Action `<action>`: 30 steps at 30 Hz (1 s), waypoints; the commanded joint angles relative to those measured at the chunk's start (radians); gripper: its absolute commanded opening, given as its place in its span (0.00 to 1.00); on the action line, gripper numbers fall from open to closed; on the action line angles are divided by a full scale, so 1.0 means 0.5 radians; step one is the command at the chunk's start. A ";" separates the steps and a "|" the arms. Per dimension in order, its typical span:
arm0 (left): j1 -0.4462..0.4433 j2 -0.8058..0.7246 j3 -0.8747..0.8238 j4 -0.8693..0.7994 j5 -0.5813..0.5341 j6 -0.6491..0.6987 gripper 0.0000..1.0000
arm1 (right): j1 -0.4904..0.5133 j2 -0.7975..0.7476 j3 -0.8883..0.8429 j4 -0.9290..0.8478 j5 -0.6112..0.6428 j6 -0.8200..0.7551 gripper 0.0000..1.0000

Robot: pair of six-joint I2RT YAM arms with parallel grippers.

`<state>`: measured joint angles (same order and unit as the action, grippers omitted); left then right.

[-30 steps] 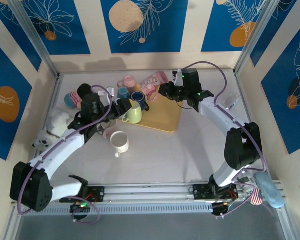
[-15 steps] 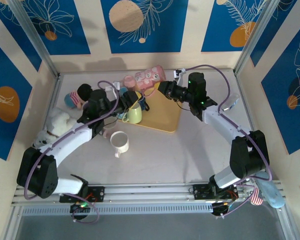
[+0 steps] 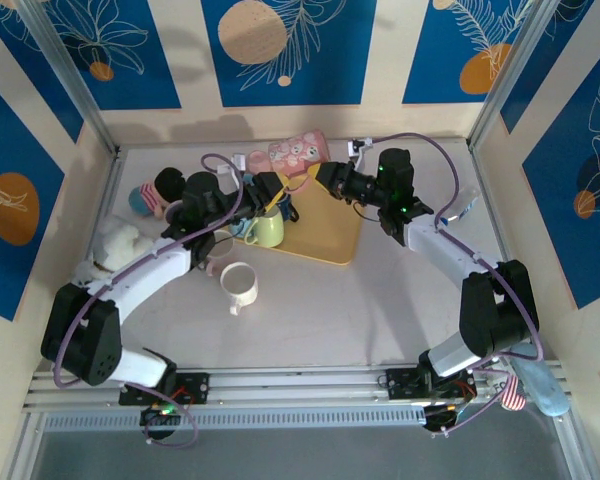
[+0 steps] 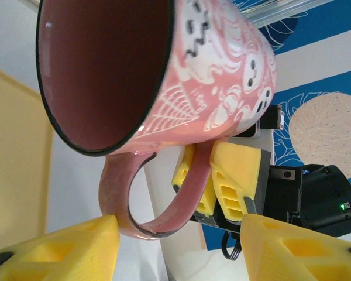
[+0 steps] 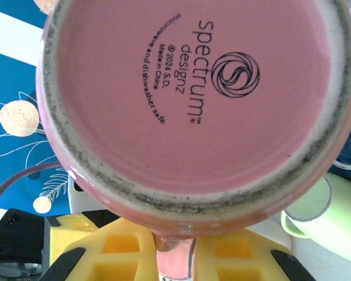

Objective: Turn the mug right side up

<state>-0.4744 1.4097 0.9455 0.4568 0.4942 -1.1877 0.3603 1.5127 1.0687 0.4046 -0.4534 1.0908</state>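
Observation:
The left gripper grabs the pink patterned mug's handle near the mug's opening next, leaving the mug's base free to set the mug upright.
The pink patterned mug [image 3: 298, 152] hangs on its side above the back of the table. My right gripper [image 3: 325, 175] is shut on its handle. In the right wrist view the mug's base [image 5: 199, 99] faces the camera, and the handle [image 5: 176, 257] is pinched in my right gripper [image 5: 175, 260]. In the left wrist view the mug's mouth [image 4: 105, 70] faces the camera. The handle loop [image 4: 158, 205] sits just ahead of the gap of my open left gripper [image 4: 175, 249], apart from both yellow fingers [image 4: 52, 249]. My left gripper [image 3: 270, 190] sits just left of and below the mug.
A yellow mat [image 3: 325, 235] lies mid-table with a light green mug [image 3: 266, 228] and a blue mug [image 3: 278, 195] at its left edge. A white mug [image 3: 239, 284] stands nearer. Plush toys [image 3: 120, 245] and a striped ball [image 3: 143, 198] crowd the left side.
My right gripper has carried the pink mug left and toward the back wall. My left arm has reached further back until its open gripper is under the mug's handle.

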 commanded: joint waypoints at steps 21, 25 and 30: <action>-0.067 0.114 0.094 0.250 -0.127 -0.167 0.46 | 0.067 -0.089 0.003 0.479 -0.103 0.146 0.00; -0.064 0.125 0.081 0.329 -0.156 -0.207 0.44 | 0.081 -0.062 0.001 0.524 -0.111 0.182 0.00; -0.067 0.152 0.027 0.510 -0.200 -0.291 0.36 | 0.087 -0.048 -0.010 0.541 -0.107 0.206 0.00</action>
<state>-0.4965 1.4750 0.9726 0.5953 0.4213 -1.3029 0.3946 1.5127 1.0615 0.5442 -0.4854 1.1931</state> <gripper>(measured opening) 0.369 0.151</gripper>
